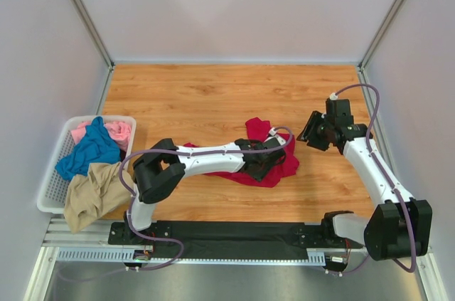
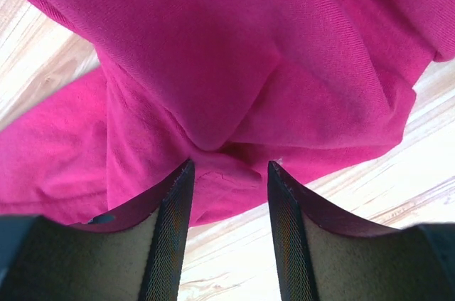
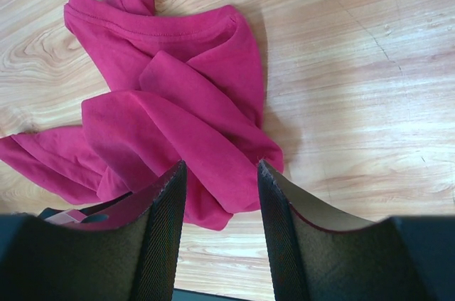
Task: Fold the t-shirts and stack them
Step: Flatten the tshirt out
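Observation:
The crimson red t-shirt needs to be spread flat for folding, so my left gripper should next grab its bunched fold by its near edge (image 1: pixel 264 176) (image 2: pixel 229 175).
The crimson red t-shirt (image 1: pixel 264 132) lies crumpled in the middle of the wooden table. My left gripper (image 1: pixel 270 162) is low over it and open. In the left wrist view a bunched fold of the shirt (image 2: pixel 227 87) lies right at the tips of my left gripper (image 2: pixel 229 166), with the jaws apart and not closed on it. My right gripper (image 1: pixel 311 132) hovers just right of the shirt, open and empty. In the right wrist view the shirt (image 3: pixel 170 116) lies ahead of my right gripper (image 3: pixel 219 164). Teal (image 1: pixel 89 148), pink (image 1: pixel 121 130) and tan (image 1: pixel 92 194) t-shirts lie heaped in the basket.
The white lattice basket (image 1: pixel 50 187) stands at the table's left edge, the tan shirt hanging over its near rim. Grey walls close in the left, right and far sides. A black rail (image 1: pixel 227 233) runs along the near edge between the arm bases.

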`<state>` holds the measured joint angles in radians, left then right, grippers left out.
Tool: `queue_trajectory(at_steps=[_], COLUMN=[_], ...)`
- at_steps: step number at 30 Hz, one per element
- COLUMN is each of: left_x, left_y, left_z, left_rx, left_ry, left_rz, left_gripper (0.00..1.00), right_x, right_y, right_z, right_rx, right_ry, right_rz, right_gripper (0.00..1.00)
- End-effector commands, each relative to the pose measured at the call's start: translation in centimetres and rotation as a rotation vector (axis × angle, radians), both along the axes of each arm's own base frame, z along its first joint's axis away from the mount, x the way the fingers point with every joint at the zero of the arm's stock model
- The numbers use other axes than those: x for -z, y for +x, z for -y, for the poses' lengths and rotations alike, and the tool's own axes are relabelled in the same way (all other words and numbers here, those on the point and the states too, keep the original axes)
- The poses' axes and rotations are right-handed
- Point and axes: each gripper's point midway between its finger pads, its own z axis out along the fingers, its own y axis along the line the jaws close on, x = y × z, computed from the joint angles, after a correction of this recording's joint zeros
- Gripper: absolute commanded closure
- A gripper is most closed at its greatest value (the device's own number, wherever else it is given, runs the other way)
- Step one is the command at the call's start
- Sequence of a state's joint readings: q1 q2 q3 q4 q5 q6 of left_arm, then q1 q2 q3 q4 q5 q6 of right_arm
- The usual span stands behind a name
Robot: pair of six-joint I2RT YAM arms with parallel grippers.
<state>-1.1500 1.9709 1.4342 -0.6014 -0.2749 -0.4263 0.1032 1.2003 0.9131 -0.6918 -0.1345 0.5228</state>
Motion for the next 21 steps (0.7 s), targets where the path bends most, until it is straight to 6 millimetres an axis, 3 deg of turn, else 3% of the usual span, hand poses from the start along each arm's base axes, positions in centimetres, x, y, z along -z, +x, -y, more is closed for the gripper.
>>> queue_trajectory(at_steps=[1, 3, 5, 6, 7, 11, 16, 21], left_x=[-1.0, -0.8, -0.7, -0.8, -1.0, -4.2, -10.9, -13.5], left_y=[0.5, 0.5, 0.6, 0.8, 0.9, 1.1, 2.0, 3.2], left_z=[0.9, 0.8, 0.4, 0.2, -0.2, -2.3, -7.9, -14.7], left_rx=[-0.026, -0.026, -0.026, -0.037, -0.045, -0.105, -0.212, -0.385], left_ry=[-0.016, -0.005, 0.012, 0.022, 0.038, 0.086, 0.148, 0.154], left_rz=[0.032, 0.039, 0.048, 0.065, 0.072, 0.112, 0.232, 0.235], left_gripper=[0.47, 0.48, 0.56, 0.64, 0.79, 1.00, 1.00, 1.00], right_x=[-0.6, -0.5, -0.2, -0.2, 0.1, 0.6, 1.6, 3.4], right_y=[0.4, 0.3, 0.3, 0.3, 0.2, 0.8, 1.8, 2.4], right_z=[-0.2, -0.2, -0.2, -0.2, -0.1, 0.2, -0.4, -0.4], right_rx=[-0.020, -0.021, -0.016, -0.015, -0.011, 0.016, 0.036, 0.058], right_ry=[0.010, 0.012, 0.014, 0.012, 0.006, -0.001, 0.038, 0.043], right_rz=[0.050, 0.048, 0.045, 0.045, 0.040, 0.027, 0.000, -0.017], right_gripper=[0.54, 0.54, 0.54, 0.54, 0.54, 0.54, 0.55, 0.54])
